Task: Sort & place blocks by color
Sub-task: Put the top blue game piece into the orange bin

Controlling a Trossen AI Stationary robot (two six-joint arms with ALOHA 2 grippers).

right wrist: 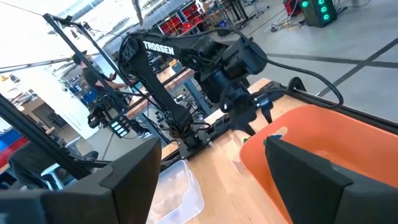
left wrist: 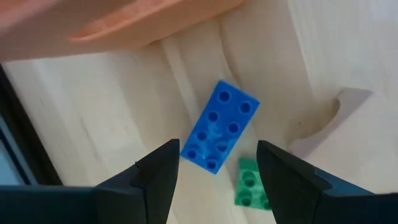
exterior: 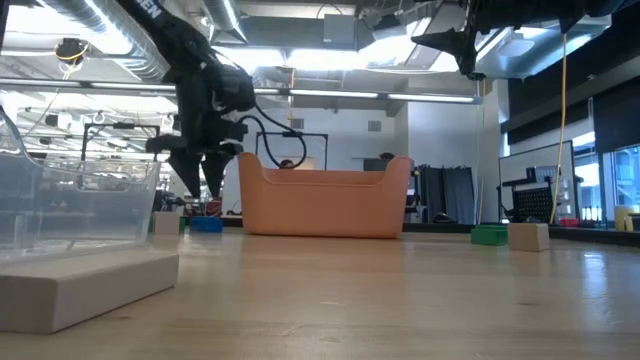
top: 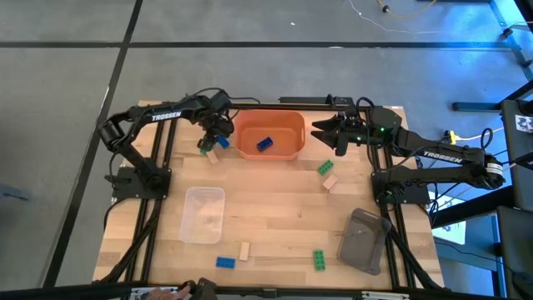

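The left gripper needs to go lower before it closes, because its fingers are above the blue block [top: 222,142] and bare wood shows between them and the block.
My left gripper [left wrist: 214,177] is open and hovers just left of the orange bin [top: 268,125]. It points down over a blue block [left wrist: 219,126] lying flat on the table. A green block [left wrist: 252,183] and a pale tan block [left wrist: 357,121] lie beside that blue one. In the low view the left gripper's fingertips [exterior: 205,180] hang above these blocks without touching. Another blue block [top: 265,143] lies inside the bin. My right gripper [top: 321,133] is open and raised by the bin's right end.
A green block [top: 325,167] and a tan block [top: 331,182] lie right of the bin. Near the front edge are a blue block [top: 225,262], a tan block [top: 244,251] and a green block [top: 318,259]. A clear tray [top: 204,214] sits left of centre and a grey tray [top: 364,240] near the front right corner of the table.
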